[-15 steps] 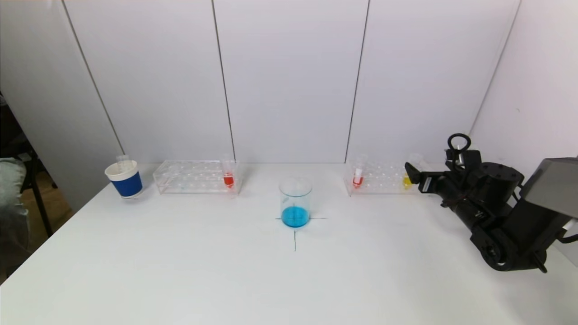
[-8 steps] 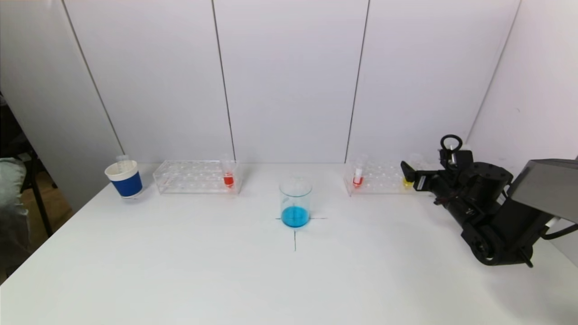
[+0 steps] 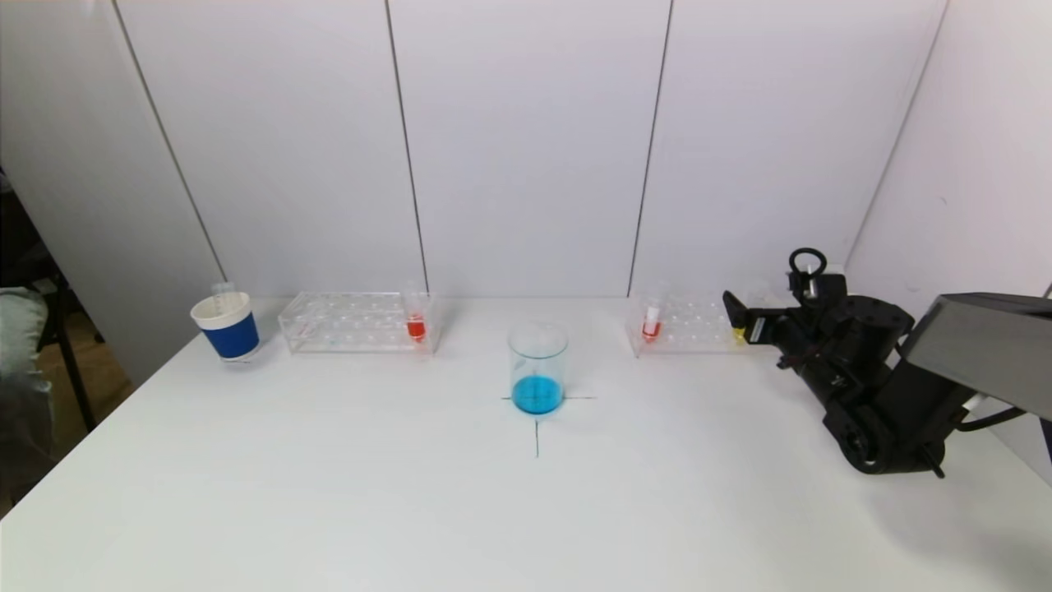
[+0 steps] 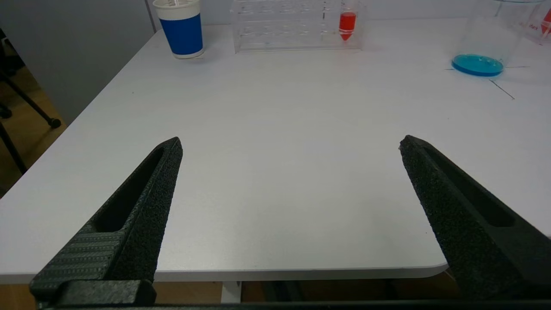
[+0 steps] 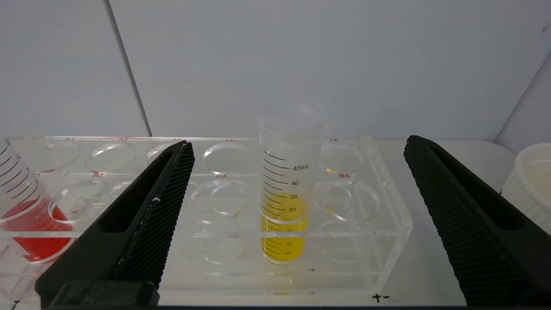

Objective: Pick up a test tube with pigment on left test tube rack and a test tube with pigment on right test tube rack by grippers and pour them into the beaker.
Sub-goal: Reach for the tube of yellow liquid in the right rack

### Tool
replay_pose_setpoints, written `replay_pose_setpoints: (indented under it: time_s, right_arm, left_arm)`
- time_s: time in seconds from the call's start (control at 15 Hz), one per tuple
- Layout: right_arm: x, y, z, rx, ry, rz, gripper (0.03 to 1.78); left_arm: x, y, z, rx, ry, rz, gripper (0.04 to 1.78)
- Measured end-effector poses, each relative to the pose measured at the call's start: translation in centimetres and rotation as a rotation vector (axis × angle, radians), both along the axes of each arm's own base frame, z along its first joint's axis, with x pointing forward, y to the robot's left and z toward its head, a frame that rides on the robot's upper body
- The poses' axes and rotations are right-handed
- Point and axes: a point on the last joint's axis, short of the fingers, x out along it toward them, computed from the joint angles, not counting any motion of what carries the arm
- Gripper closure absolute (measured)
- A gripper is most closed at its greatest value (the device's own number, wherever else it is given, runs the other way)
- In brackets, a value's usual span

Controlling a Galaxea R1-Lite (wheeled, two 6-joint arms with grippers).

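The robot's right gripper will next grab the yellow test tube just below its opening (image 5: 290,150) to pour, because the rack plates surround the tube's yellow lower half.
A clear beaker (image 3: 537,366) holding blue liquid stands mid-table on a cross mark. The left rack (image 3: 357,322) holds one tube of red pigment (image 3: 416,316) at its right end. The right rack (image 3: 682,323) carries a red tube (image 3: 652,319) and a yellow tube (image 3: 740,331). My right gripper (image 3: 744,316) is open at the right rack's right end. In the right wrist view the yellow tube (image 5: 286,185) stands upright in the rack (image 5: 387,215), centred between the spread fingers of the right gripper (image 5: 298,142) and untouched. My left gripper (image 4: 289,138) is open and empty over the table's near edge, out of the head view.
A blue and white paper cup (image 3: 228,327) with an empty tube in it stands left of the left rack. A white cup (image 5: 531,181) sits just beyond the right rack's end. Wall panels close off the back and right side.
My right arm has moved forward and leftward, bringing its open gripper up to the yellow tube at the right rack. Everything else is still.
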Motion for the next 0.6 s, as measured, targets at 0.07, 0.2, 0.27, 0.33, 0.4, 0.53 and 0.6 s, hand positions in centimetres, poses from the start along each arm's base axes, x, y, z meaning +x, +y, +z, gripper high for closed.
replay_pose_setpoints:
  time_s: [0.07,0.2,0.27,0.33,0.4,0.53,0.6]
  right_arm:
    - [0.1,0.0,-0.1,0.0,-0.003,0.0,0.04]
    - [0.4,0.0,-0.1,0.0,-0.01,0.0,0.04]
    - [0.6,0.0,-0.1,0.0,-0.014,0.0,0.04]
    - [0.7,0.0,-0.1,0.0,-0.016,0.0,0.04]
    - [0.8,0.0,-0.2,0.0,-0.02,0.001,0.04]
    - [1.1,0.1,-0.2,-0.001,-0.028,0.001,0.04]
    - [1.3,0.1,-0.3,-0.001,-0.031,0.001,0.04]
  left_arm:
    - [0.0,0.0,0.0,0.0,0.0,0.0,0.06]
    - [0.0,0.0,0.0,0.0,0.0,0.0,0.06]
    - [0.0,0.0,0.0,0.0,0.0,0.0,0.06]
    - [0.0,0.0,0.0,0.0,0.0,-0.001,0.06]
    - [0.0,0.0,0.0,0.0,0.0,0.0,0.06]
    - [0.0,0.0,0.0,0.0,0.0,-0.001,0.06]
    - [0.0,0.0,0.0,0.0,0.0,0.0,0.06]
